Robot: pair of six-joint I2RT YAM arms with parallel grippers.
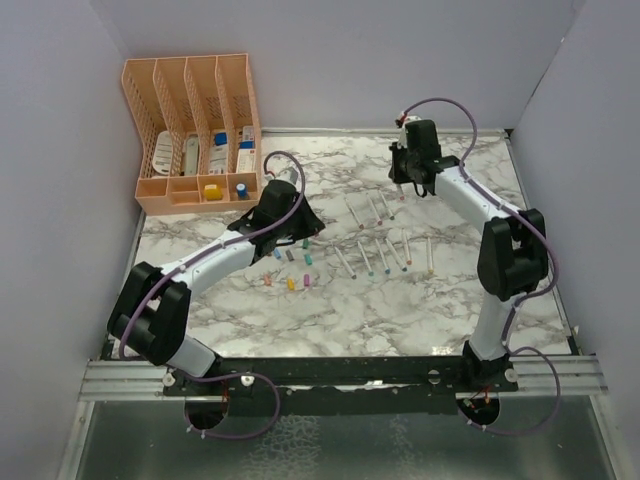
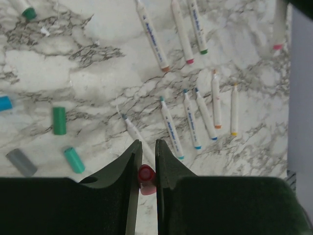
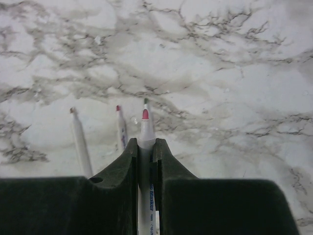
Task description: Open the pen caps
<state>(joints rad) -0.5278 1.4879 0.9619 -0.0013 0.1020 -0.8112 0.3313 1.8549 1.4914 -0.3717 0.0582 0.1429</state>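
The white pen hangs with its red tip (image 3: 145,114) above the green-tipped pen, so it now stays in my right gripper. I should lower it about 10 cm to the marble top first, then let go.
My left gripper (image 2: 146,151) is shut on a red pen cap (image 2: 145,173), held well above the marble top. It hangs over the loose caps (image 1: 291,268) left of centre (image 1: 303,232). Loose caps lie to its left: a green one (image 2: 59,120), a teal one (image 2: 74,159) and a grey one (image 2: 21,162). My right gripper (image 3: 145,144) is shut on a white pen (image 3: 145,128) whose bare red tip sticks out past the fingers. It sits towards the back, somewhat right (image 1: 406,190) of centre. Two rows of uncapped pens (image 1: 385,255) lie between the arms.
A peach organiser (image 1: 195,130) stands at the back left, with yellow and blue blocks in its front trays. Grey walls close in the table on the left, back and right. Bare marble (image 1: 330,320) stretches in front of the pens.
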